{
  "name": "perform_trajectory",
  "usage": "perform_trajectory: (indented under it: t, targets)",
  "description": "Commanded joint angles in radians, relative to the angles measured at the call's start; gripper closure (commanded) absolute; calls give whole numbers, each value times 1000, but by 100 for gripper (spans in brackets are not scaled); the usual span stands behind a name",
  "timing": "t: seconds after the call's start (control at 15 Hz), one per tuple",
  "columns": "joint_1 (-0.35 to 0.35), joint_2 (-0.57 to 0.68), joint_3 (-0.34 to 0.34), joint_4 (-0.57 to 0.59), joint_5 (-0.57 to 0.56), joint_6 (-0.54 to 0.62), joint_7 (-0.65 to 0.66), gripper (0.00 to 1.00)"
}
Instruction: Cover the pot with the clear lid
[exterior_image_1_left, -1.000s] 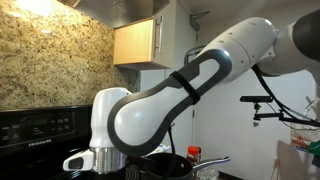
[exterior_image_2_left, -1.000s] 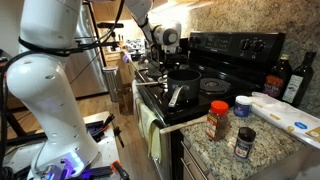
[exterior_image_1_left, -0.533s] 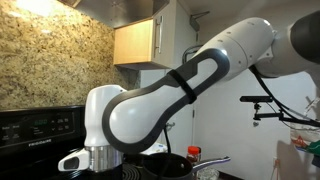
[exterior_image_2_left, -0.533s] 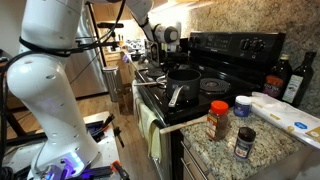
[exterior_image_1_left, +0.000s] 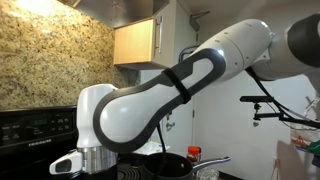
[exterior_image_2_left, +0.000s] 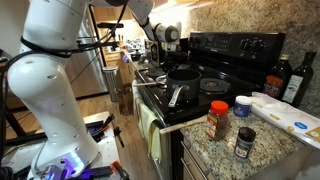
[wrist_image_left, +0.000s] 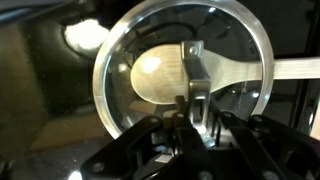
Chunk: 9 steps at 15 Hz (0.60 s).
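The clear lid (wrist_image_left: 160, 75) would come up with the robot's gripper if the robot lifted it now, since both fingers pinch the narrow metal piece at the lid's middle.
In the wrist view the clear lid (wrist_image_left: 160, 75) fills the picture: round glass inside a bright metal rim, with a narrow metal piece at its middle. My gripper (wrist_image_left: 190, 118) is directly over it, shut on that centre piece. A wooden spoon shows through the lid, its handle running to the right. The pot (exterior_image_2_left: 184, 76) is black and deep and sits on a front burner, its silver handle (exterior_image_2_left: 177, 96) pointing at the stove's front edge. In an exterior view the gripper (exterior_image_2_left: 160, 52) hangs over the stove, just behind the pot. The lid can partly be made out there.
Two spice jars (exterior_image_2_left: 218, 118) (exterior_image_2_left: 244, 142), a white-lidded blue tub (exterior_image_2_left: 242, 105) and a white plastic package stand on the granite counter beside the stove. Dark bottles (exterior_image_2_left: 300, 78) stand at the wall. A towel (exterior_image_2_left: 152, 135) hangs on the oven door.
The jaws have stayed shut on the lid's centre piece. The arm's wrist has shifted slightly sideways in an exterior view.
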Motion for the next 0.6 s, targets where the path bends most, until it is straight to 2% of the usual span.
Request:
perform_trajectory:
  t: [0.0,0.27,0.53]
  targets:
    - [25,-2,2,54,-43,-41,34,88]
    - [44,-70,-3,45,-67,-57,98,88]
    - [38,-193,-6,-23,-63,-83,221,88]
